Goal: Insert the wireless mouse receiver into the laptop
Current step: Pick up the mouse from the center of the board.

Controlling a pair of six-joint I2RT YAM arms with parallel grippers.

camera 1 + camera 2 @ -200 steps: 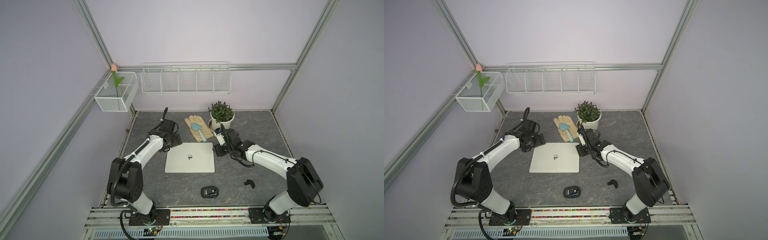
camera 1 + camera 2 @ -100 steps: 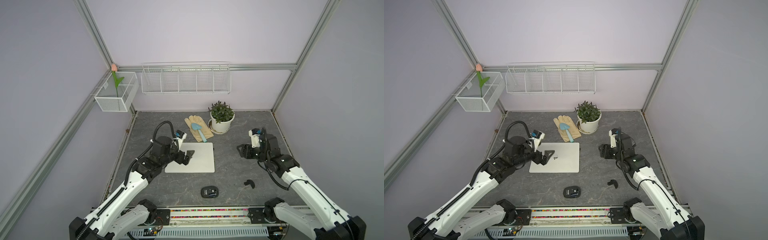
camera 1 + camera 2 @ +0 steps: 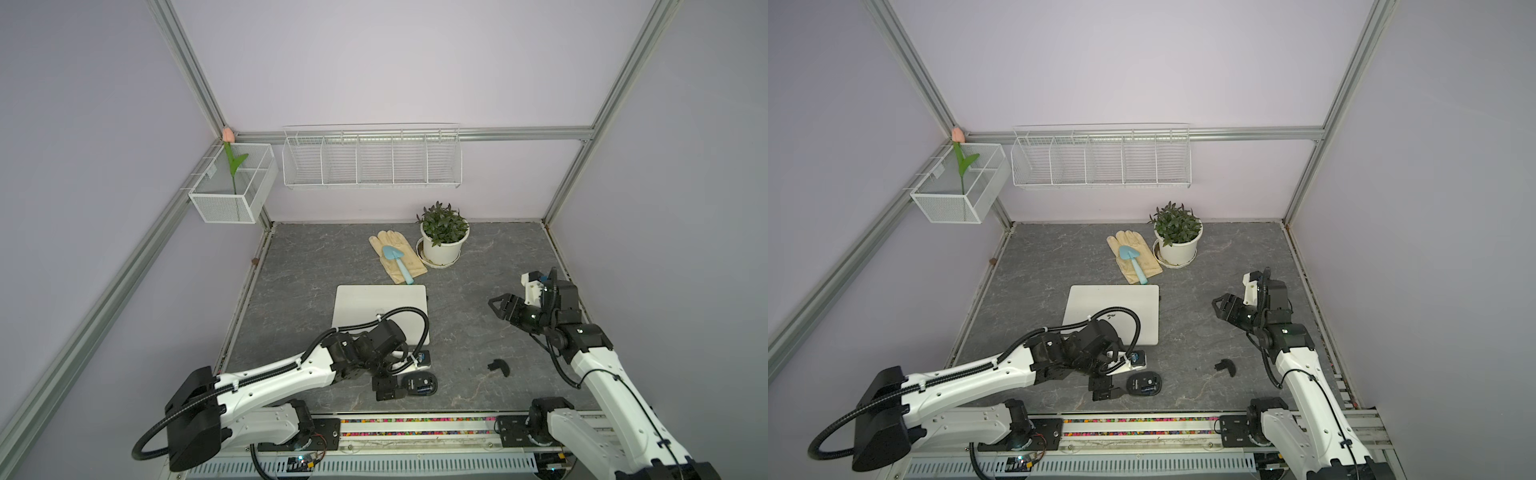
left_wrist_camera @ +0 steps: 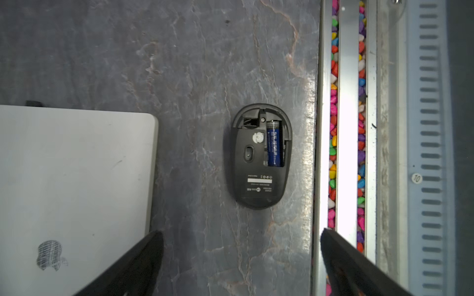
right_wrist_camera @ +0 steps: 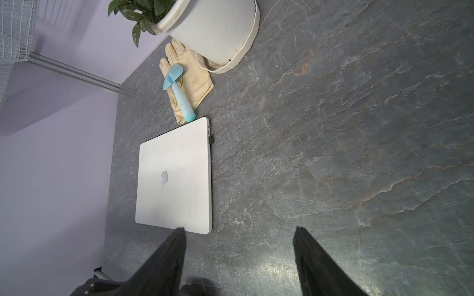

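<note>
The belly-up mouse will next be grabbed by my left gripper across its sides at the labelled end, leaving the open battery end clear for fitting the cover piece.
The black wireless mouse lies belly-up near the table's front edge, its cover off and a blue battery showing. Its curved black cover piece lies to the right. My left gripper hovers just left of the mouse, open and empty. The closed silver laptop lies mid-table. A small black receiver sticks out of the laptop's right side. My right gripper hangs open and empty well right of the laptop.
A potted plant stands at the back, with a beige glove and a blue trowel beside it, just behind the laptop. Two wire baskets hang on the walls. A rail filled with coloured pebbles runs along the front edge.
Both arms have pulled away from the laptop's far corners. The left arm swung to the front beside the mouse; the right arm drew back to the right side.
</note>
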